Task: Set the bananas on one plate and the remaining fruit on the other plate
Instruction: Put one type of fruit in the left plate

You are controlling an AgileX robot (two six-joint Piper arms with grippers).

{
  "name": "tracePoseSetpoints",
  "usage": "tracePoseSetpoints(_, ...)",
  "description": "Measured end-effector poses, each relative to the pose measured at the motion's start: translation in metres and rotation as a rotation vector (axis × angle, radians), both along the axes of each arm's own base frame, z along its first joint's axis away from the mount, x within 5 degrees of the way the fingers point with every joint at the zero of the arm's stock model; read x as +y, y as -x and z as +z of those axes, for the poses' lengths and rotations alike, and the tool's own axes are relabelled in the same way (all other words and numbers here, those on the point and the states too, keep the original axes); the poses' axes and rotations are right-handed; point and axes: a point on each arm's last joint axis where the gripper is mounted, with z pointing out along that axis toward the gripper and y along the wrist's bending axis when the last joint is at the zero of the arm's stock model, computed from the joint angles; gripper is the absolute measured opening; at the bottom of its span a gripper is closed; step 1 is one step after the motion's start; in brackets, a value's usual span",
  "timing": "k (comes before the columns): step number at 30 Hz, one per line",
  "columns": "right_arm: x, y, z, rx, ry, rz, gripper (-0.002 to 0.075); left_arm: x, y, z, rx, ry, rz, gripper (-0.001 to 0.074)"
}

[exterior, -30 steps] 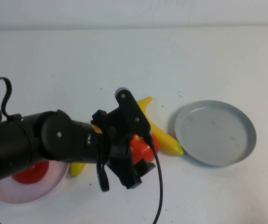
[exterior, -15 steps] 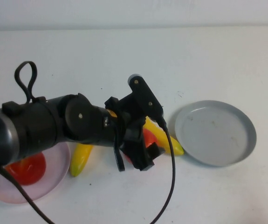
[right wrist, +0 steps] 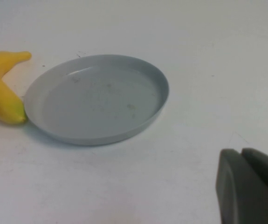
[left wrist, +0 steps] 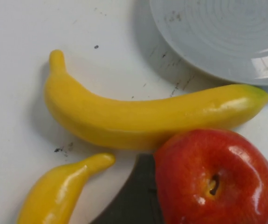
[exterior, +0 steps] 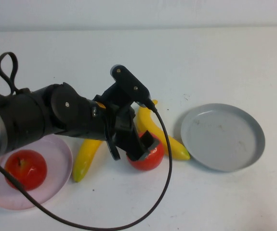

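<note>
My left gripper needs to go lower first and then close on the apple, because the finger stops above the red apple.
My left gripper (exterior: 139, 146) hangs open over the table's middle, right at a red apple (exterior: 147, 156) that rests on the table. One dark finger (left wrist: 134, 196) shows beside that apple (left wrist: 215, 179). A second apple (exterior: 26, 169) lies on the pink plate (exterior: 61, 151) at the front left. One banana (exterior: 86, 156) lies between the pink plate and the apple. The other banana (exterior: 164, 137) runs from behind the apple to the rim of the grey plate (exterior: 222, 137), which holds nothing. My right gripper (right wrist: 242, 155) is shut, low over bare table near the grey plate (right wrist: 96, 98).
The left arm's black cable (exterior: 164, 192) loops over the table in front of the apple. The white table top (exterior: 215, 62) ends at a pale wall at the back.
The left arm has swung back, uncovering the pink plate's apple and the left banana. Its gripper has stayed open near the middle apple. The right gripper stayed shut.
</note>
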Motion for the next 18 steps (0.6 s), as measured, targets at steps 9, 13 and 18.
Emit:
tracePoseSetpoints(9, 0.000, 0.000, 0.000, 0.000, 0.000, 0.000, -0.0017, -0.004, 0.001, -0.012, 0.058, -0.009, -0.032, 0.0662)
tracePoseSetpoints(13, 0.000, 0.000, 0.000, 0.000, 0.000, 0.000, -0.0017, -0.006, -0.001, -0.019, 0.074, -0.018, -0.036, 0.0662)
tracePoseSetpoints(18, 0.000, 0.000, 0.000, 0.000, 0.000, 0.000, -0.0017, -0.008, -0.004, -0.030, 0.095, -0.034, -0.040, 0.0662)
